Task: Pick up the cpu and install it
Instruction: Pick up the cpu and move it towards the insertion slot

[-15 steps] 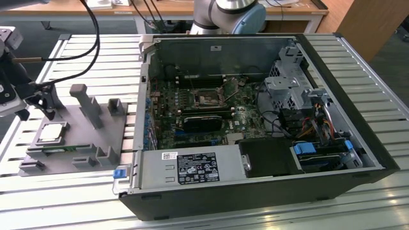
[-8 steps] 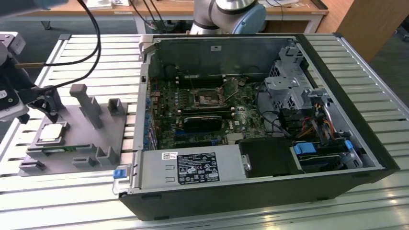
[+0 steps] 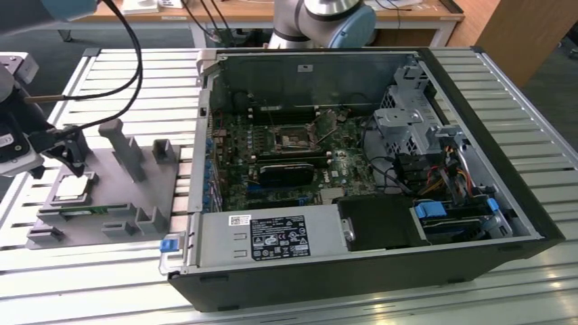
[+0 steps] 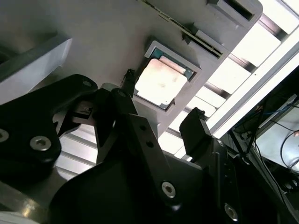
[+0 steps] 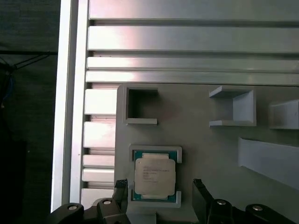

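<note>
My gripper grabs the cpu's side edges next, where the pocket opens for the fingers, since grey brackets wrap the cpu's two ends.
The cpu [image 3: 72,188] lies flat, silver top up, in a square pocket of the grey fixture plate [image 3: 118,196] at the exterior view's left. My gripper [image 3: 56,162] hangs just above it, open. In the first wrist view the cpu [image 5: 154,173] sits between the two dark fingertips [image 5: 120,186], and nothing is held. In the second wrist view the cpu [image 4: 161,83] shines bright, with the gripper [image 4: 161,106] straddling it. The motherboard's socket [image 3: 294,139] lies inside the open computer case [image 3: 470,203] with its metal frame raised.
The grey fixture plate carries upright posts [image 3: 124,145] and empty pockets [image 5: 140,105] beside the cpu. A thin green strip [image 3: 77,211] lies along its near edge. The case's left wall [image 3: 203,135] stands between fixture and motherboard. A slatted aluminium table [image 3: 135,74] lies underneath.
</note>
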{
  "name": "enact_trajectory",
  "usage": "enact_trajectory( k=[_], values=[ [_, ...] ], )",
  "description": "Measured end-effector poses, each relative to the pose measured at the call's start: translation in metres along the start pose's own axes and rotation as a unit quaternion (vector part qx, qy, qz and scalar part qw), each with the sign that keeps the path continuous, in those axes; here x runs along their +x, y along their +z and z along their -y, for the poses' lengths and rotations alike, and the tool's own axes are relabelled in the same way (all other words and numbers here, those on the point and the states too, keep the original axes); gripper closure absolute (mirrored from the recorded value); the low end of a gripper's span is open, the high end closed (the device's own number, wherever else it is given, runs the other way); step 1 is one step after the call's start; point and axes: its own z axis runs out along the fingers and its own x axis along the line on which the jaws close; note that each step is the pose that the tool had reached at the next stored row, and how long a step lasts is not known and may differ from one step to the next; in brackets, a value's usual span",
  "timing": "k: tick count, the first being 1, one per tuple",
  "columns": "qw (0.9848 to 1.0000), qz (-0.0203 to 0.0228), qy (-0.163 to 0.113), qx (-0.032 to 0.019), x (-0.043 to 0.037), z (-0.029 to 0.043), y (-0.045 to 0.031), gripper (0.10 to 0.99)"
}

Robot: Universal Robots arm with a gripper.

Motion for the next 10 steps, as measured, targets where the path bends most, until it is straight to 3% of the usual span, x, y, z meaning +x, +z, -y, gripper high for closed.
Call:
enact_trajectory(
  k=[10],
  values=[
    [1.0,0.0016,0.0,0.0,0.0022,0.0009,0.0166,0.427]
  ],
)
